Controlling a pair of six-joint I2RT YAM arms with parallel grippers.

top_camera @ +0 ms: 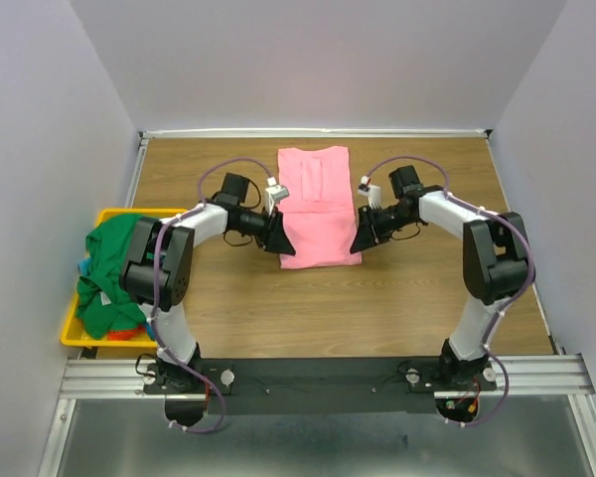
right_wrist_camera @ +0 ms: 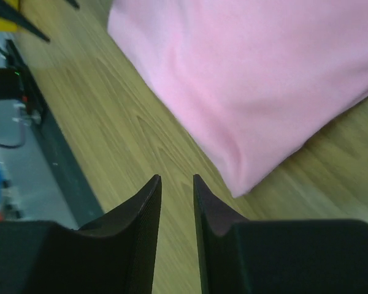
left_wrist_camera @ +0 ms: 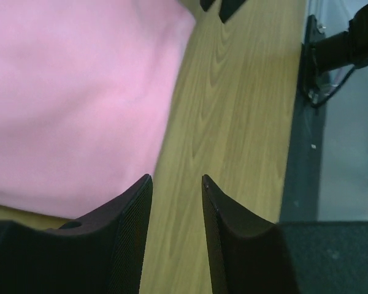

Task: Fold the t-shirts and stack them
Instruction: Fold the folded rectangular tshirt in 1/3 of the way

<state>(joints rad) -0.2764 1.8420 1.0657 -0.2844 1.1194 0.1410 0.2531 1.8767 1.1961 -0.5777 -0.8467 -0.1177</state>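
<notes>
The robot will pull the pink t-shirt closer to its base evenly, so its right gripper will next grab the t-shirt's near corner, opposite the left gripper's corner.
A pink t-shirt [top_camera: 317,206] lies flat on the table, folded into a long rectangle with its sleeves turned in. My left gripper [top_camera: 276,236] is at its near left corner and my right gripper [top_camera: 359,238] at its near right corner. In the left wrist view the shirt [left_wrist_camera: 73,98] fills the upper left, and the open left gripper [left_wrist_camera: 176,179] holds only bare wood between its tips. In the right wrist view the shirt's corner [right_wrist_camera: 257,86] lies just right of the open, empty right gripper [right_wrist_camera: 176,179]. A green t-shirt [top_camera: 112,270] is heaped in the bin.
A yellow plastic bin [top_camera: 83,338] stands at the left table edge, with blue and orange cloth under the green shirt. The wooden table [top_camera: 397,298] is walled on three sides. A metal rail [top_camera: 328,376] with the arm bases runs along the near edge.
</notes>
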